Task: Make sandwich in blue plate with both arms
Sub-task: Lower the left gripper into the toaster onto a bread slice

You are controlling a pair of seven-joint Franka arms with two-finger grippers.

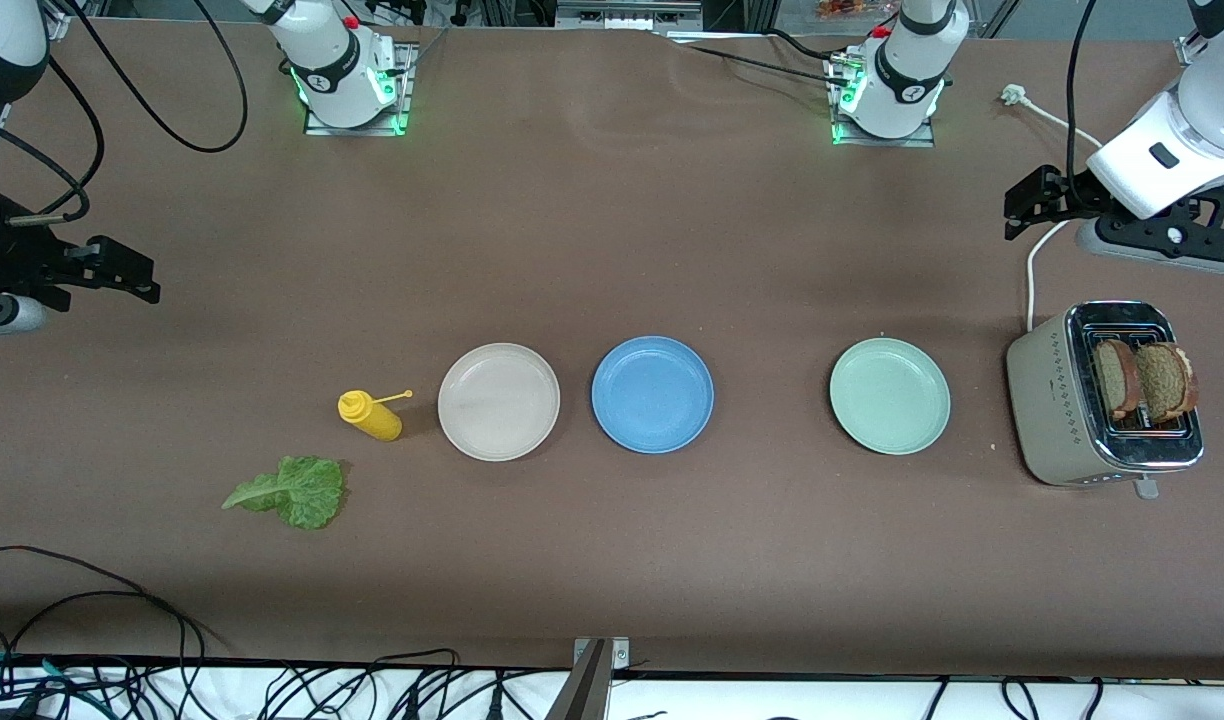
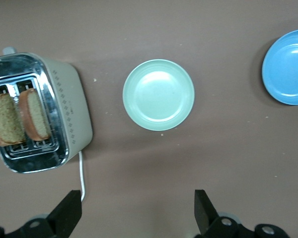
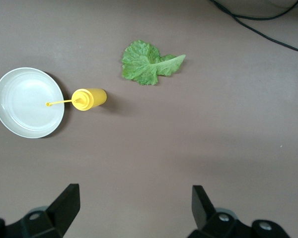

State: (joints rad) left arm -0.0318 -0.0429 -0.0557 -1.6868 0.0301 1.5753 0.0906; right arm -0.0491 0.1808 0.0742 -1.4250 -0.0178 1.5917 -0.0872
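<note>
The sandwich in the blue plate (image 1: 652, 394) is to be started, so the left gripper next needs to grab the exposed crust edge (image 1: 1115, 348) of the bread slice nearer the white cord.
The blue plate (image 1: 652, 394) (image 2: 288, 67) sits bare at mid-table. The sandwich's parts lie apart. Two brown bread slices (image 1: 1117, 378) (image 1: 1164, 382) (image 2: 34, 114) stand upright in the toaster (image 1: 1047, 400) (image 2: 72, 109) at the left arm's end. A green lettuce leaf (image 1: 292, 490) (image 3: 149, 63) lies flat toward the right arm's end. My left gripper (image 1: 1017, 212) (image 2: 138, 208) hangs open and holds nothing, over the table and the white cord beside the toaster. My right gripper (image 1: 150, 280) (image 3: 134, 203) hangs open over bare table, nothing between its fingers.
A cream-white plate (image 1: 499, 401) (image 3: 20, 109) and a pale mint plate (image 1: 889, 395) (image 2: 158, 94) flank the blue one. A yellow squeeze bottle (image 1: 370, 415) (image 3: 89, 98) stands beside the white plate. The white cord lies under the left arm. Cables trail along the table's front edge.
</note>
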